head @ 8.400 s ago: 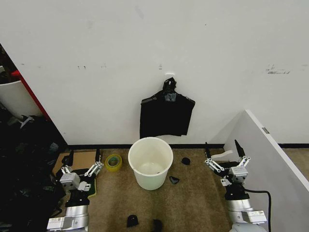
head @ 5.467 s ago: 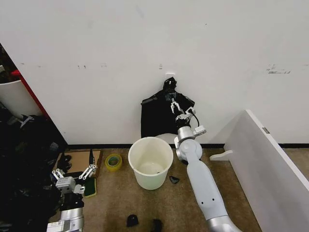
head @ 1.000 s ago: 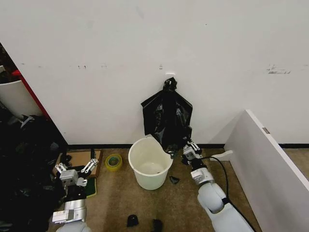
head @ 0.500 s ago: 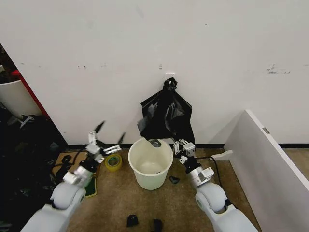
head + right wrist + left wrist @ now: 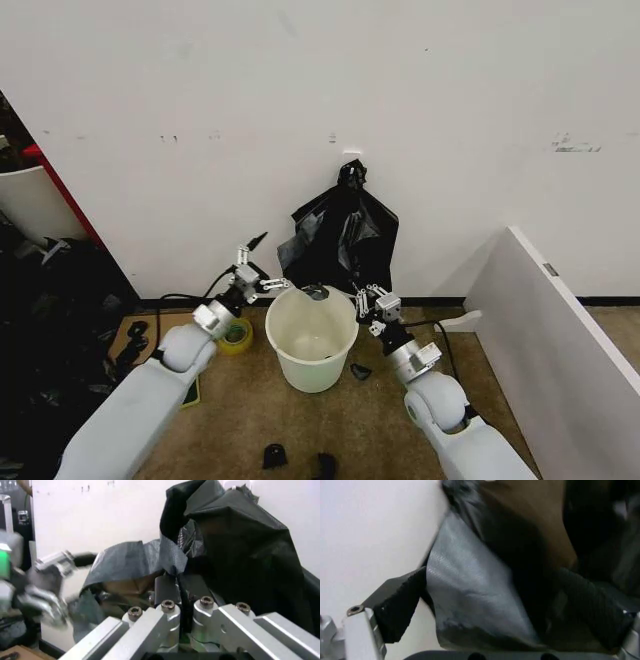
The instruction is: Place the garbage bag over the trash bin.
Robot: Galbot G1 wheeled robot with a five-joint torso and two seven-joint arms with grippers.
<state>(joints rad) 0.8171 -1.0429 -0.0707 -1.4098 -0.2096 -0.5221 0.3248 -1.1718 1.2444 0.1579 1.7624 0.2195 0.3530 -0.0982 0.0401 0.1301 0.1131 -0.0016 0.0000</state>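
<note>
My left gripper grabs the garbage bag's loose side edge [image 5: 283, 258] next, to fit it over the trash bin [image 5: 312, 345].
The garbage bag [image 5: 345, 235], glossy black and crinkled, hangs from a wall hook, its lower edge drawn out over the back rim of the trash bin [image 5: 312, 345], a cream-white bucket on the floor. My right gripper [image 5: 366, 298] is at the bin's right rear rim, shut on the bag's lower edge; the right wrist view shows its pads [image 5: 167, 588] pinching the plastic [image 5: 240, 547]. My left gripper [image 5: 272, 262] is open at the bag's lower left corner. In the left wrist view the bag's sheet [image 5: 470, 603] lies between its spread fingers [image 5: 395, 607].
A yellow-green tape roll [image 5: 238, 338] lies left of the bin, under my left arm. Small black scraps [image 5: 360, 372] [image 5: 274, 457] dot the floor. A white panel [image 5: 560, 340] slants along the right. Dark clutter [image 5: 50, 330] fills the left side.
My left arm has reached farther forward and right, up to the bag's lower left corner. The right gripper stays shut on the bag, and the bag's mouth has spread wider above the bin.
</note>
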